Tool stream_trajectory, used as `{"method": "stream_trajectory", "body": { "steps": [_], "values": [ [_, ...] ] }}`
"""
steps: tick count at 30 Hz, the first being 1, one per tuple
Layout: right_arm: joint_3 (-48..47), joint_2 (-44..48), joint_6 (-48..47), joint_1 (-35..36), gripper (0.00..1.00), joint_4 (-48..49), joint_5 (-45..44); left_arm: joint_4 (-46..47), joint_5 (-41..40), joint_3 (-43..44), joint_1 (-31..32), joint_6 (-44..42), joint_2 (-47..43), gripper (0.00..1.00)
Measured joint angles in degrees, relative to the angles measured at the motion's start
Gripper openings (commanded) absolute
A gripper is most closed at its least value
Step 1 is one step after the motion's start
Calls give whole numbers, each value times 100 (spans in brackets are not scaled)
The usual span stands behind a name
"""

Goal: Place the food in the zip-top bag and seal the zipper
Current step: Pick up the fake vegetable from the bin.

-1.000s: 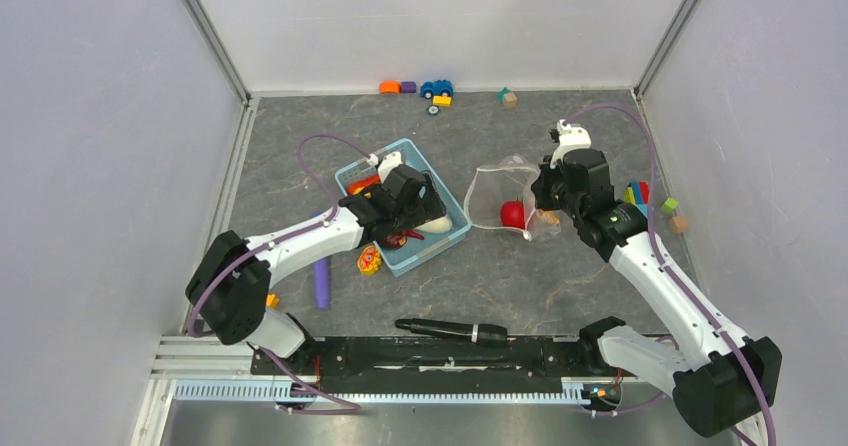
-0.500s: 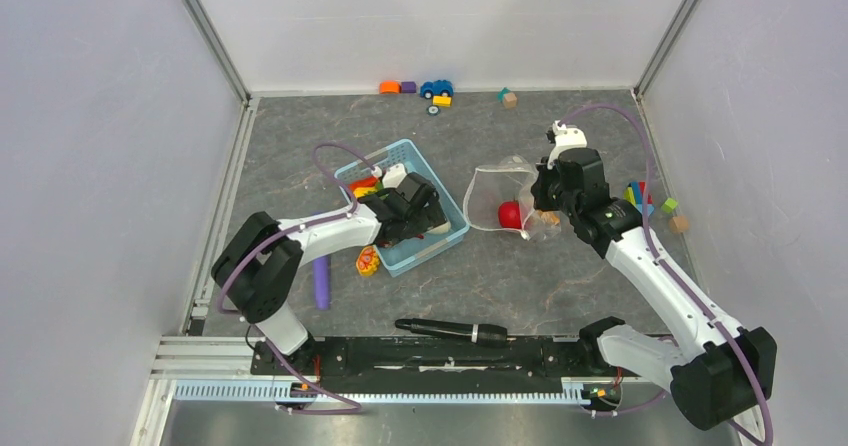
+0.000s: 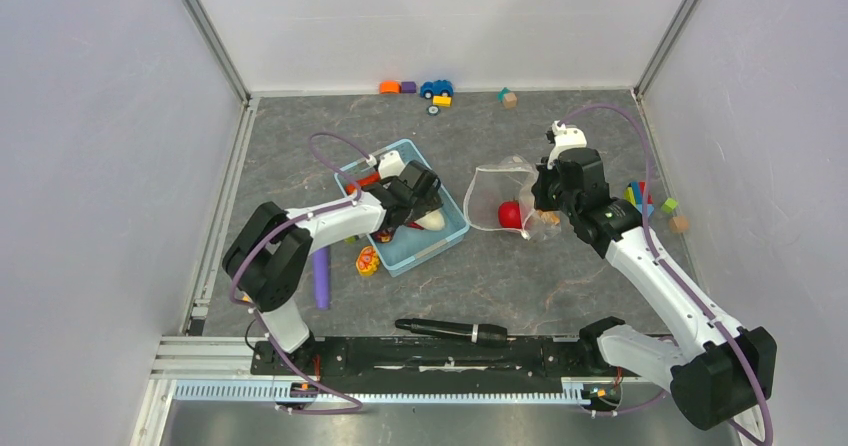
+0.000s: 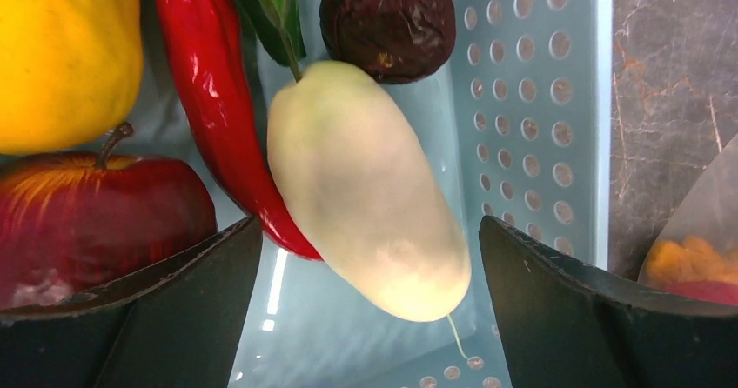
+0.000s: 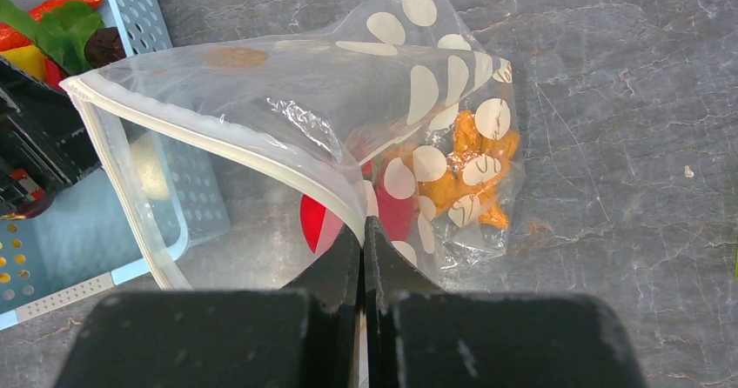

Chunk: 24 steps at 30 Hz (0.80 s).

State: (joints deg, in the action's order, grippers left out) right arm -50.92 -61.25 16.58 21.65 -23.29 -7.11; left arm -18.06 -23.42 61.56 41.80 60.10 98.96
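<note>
My left gripper should hold the white oblong food [image 5: 150, 167] across its middle next. The leafy end then stays free to go into the zip-top bag [image 5: 435, 83].
My left gripper [image 4: 370, 305] is open inside the light-blue basket [image 3: 448, 212], its jaws on either side of the white oblong food [image 4: 365, 192]. Beside it lie a red chili [image 4: 218, 101], a red apple [image 4: 96, 214], a yellow round piece [image 4: 65, 53] and a maroon piece [image 4: 389, 21]. My right gripper [image 5: 363, 231] is shut on the mouth edge of the dotted zip-top bag [image 5: 435, 83], holding it open with the zipper [image 5: 218, 136] raised. A red piece [image 3: 511, 214] and an orange piece [image 5: 470, 170] are in the bag.
A yellow-red toy [image 3: 368, 259] and a purple stick [image 3: 320, 278] lie left of the basket. A black marker [image 3: 450, 329] lies at the near edge. Coloured blocks [image 3: 652, 202] sit at right; a toy car [image 3: 436, 88] and blocks stand at the back wall.
My left gripper has swung deeper into the basket toward its right side, over the white oblong food. The right gripper and bag have stayed put.
</note>
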Motion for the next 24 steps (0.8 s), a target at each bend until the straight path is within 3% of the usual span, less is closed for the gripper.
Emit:
{"method": "stream_trajectory", "body": {
  "steps": [7, 20, 24],
  "values": [
    [0, 0, -22, 0, 0, -2, -50, -22, -297, 170, -70, -74, 13, 97],
    [0, 0, -39, 0, 0, -20, -52, -15, -450, 457, -96, -229, 415, 70],
    [0, 0, -39, 0, 0, -20, -50, -11, -485, 535, -96, -297, 496, 66]
  ]
}}
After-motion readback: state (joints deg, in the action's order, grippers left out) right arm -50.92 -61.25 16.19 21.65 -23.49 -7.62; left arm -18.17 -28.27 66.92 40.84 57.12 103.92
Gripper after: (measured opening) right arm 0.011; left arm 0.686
